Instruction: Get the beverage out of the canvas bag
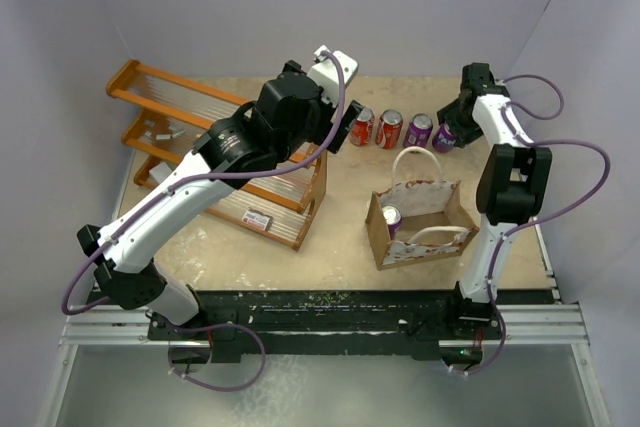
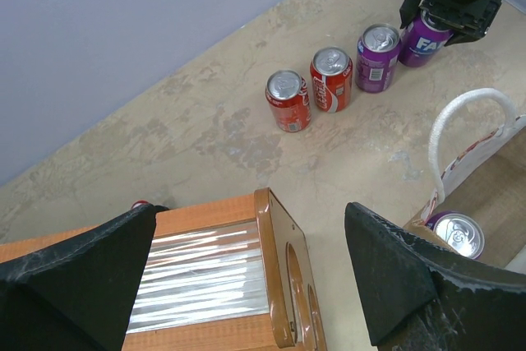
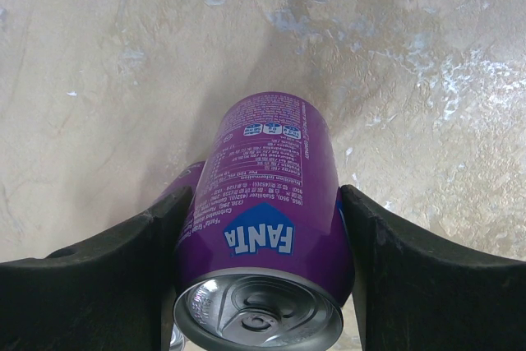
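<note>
The Fanta can stands upright at the end of the row with its base in line with its neighbors', so it would stay standing and my right gripper should open now.
The canvas bag stands open at the table's right middle, white handles up. One purple can stands inside at its left end; it also shows in the left wrist view. My right gripper is shut on a purple Fanta can at the right end of the back row, its pads pressed on both sides. Whether the can's base touches the table I cannot tell. My left gripper is open and empty, over the wooden rack's corner, left of the bag.
Two red cans and a purple can stand in a row at the back, left of the held can. The wooden rack fills the left of the table. The bag's handle arches near my right gripper.
</note>
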